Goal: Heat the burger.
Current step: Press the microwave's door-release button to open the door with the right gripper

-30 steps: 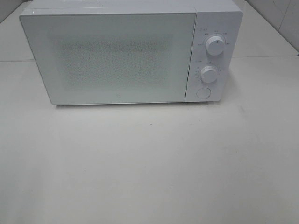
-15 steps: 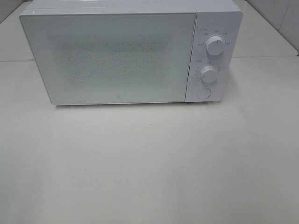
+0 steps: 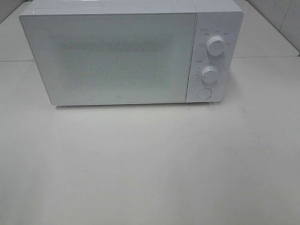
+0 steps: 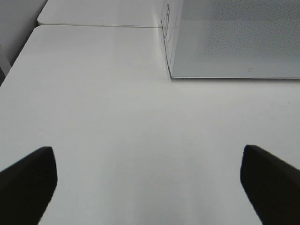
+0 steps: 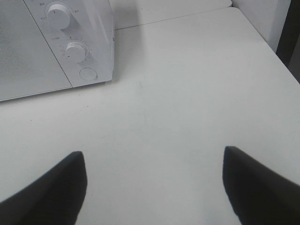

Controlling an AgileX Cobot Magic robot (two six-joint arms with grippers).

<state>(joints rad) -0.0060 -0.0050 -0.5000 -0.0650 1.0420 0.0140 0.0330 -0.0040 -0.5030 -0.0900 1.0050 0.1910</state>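
My right gripper will press the round button below the knobs (image 3: 209,74) on the microwave's control panel (image 3: 213,56) next, to open the microwave's door.
The burger is out of view in every frame. A white microwave (image 3: 117,56) stands at the back of the white table (image 3: 150,159) with its door shut; its two round knobs (image 3: 215,45) and a round button (image 3: 203,93) are on the right panel. Neither arm shows in the exterior high view. In the left wrist view my left gripper (image 4: 150,187) hovers open over bare table, the microwave's near left corner (image 4: 234,47) ahead of it. My right gripper (image 5: 154,187) is open over bare table too, short of the microwave's control panel (image 5: 75,47).
The table's right edge (image 5: 267,42) runs close to a wall or dark upright in the right wrist view. A seam (image 4: 93,26) between two tabletops runs behind the microwave's left side.
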